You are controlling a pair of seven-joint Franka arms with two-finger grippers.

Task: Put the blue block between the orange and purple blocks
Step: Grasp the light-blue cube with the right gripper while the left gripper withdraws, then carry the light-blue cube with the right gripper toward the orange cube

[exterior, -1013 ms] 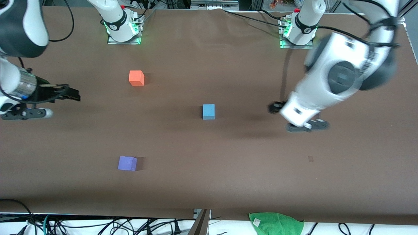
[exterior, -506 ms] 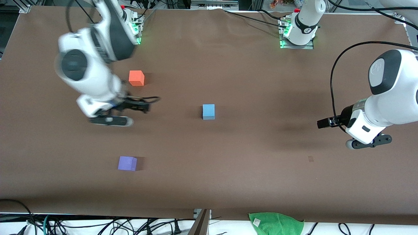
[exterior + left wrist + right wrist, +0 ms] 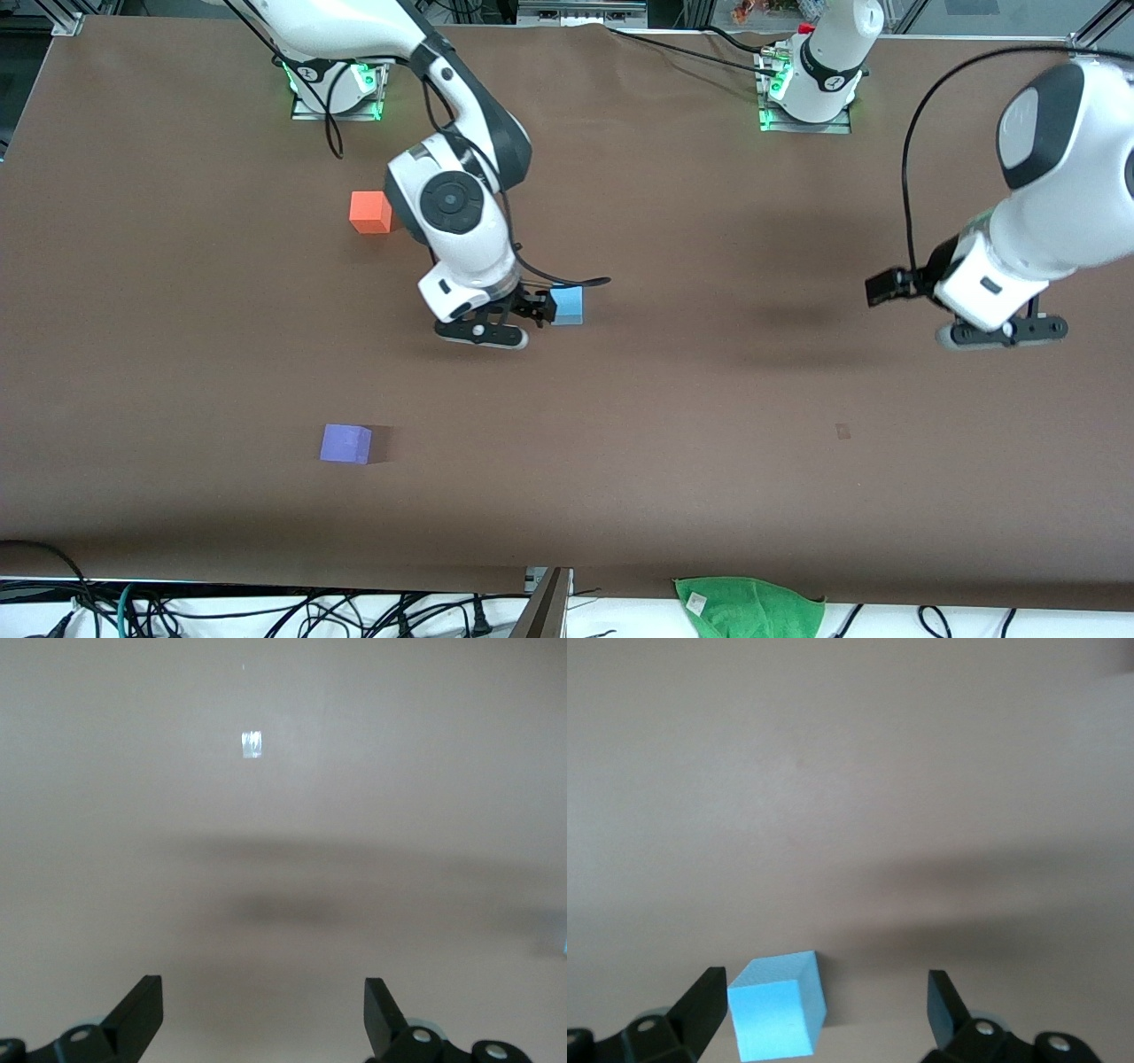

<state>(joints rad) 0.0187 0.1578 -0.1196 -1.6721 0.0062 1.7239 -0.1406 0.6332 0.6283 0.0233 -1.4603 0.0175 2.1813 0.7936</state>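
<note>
My right gripper picks up the blue block [image 3: 570, 304] by its opposite sides next, to set it between the orange and purple blocks.
The blue block [image 3: 570, 304] sits on the brown table [image 3: 673, 221] near its middle. My right gripper [image 3: 534, 307] has come in above it. In the right wrist view the blue block [image 3: 780, 1010] stands between the open fingers of the right gripper [image 3: 828, 1010], close beside one fingertip and well apart from the other. The orange block [image 3: 369, 213] lies farther from the front camera, next to the right arm's wrist. The purple block [image 3: 345, 443] lies nearer the camera. My left gripper [image 3: 886, 288] waits open over bare table at the left arm's end; the left wrist view has the left gripper [image 3: 264, 1014] with nothing between its fingers.
A green cloth [image 3: 749, 607] hangs at the table's edge nearest the camera, with cables [image 3: 266, 611] along that edge. A small pale mark [image 3: 842, 431] is on the table surface near the left arm, showing as a bright patch [image 3: 252, 744] in the left wrist view.
The right arm has swept in from its end of the table to the blue block. The left arm has drawn back toward its own end. None of the blocks has moved.
</note>
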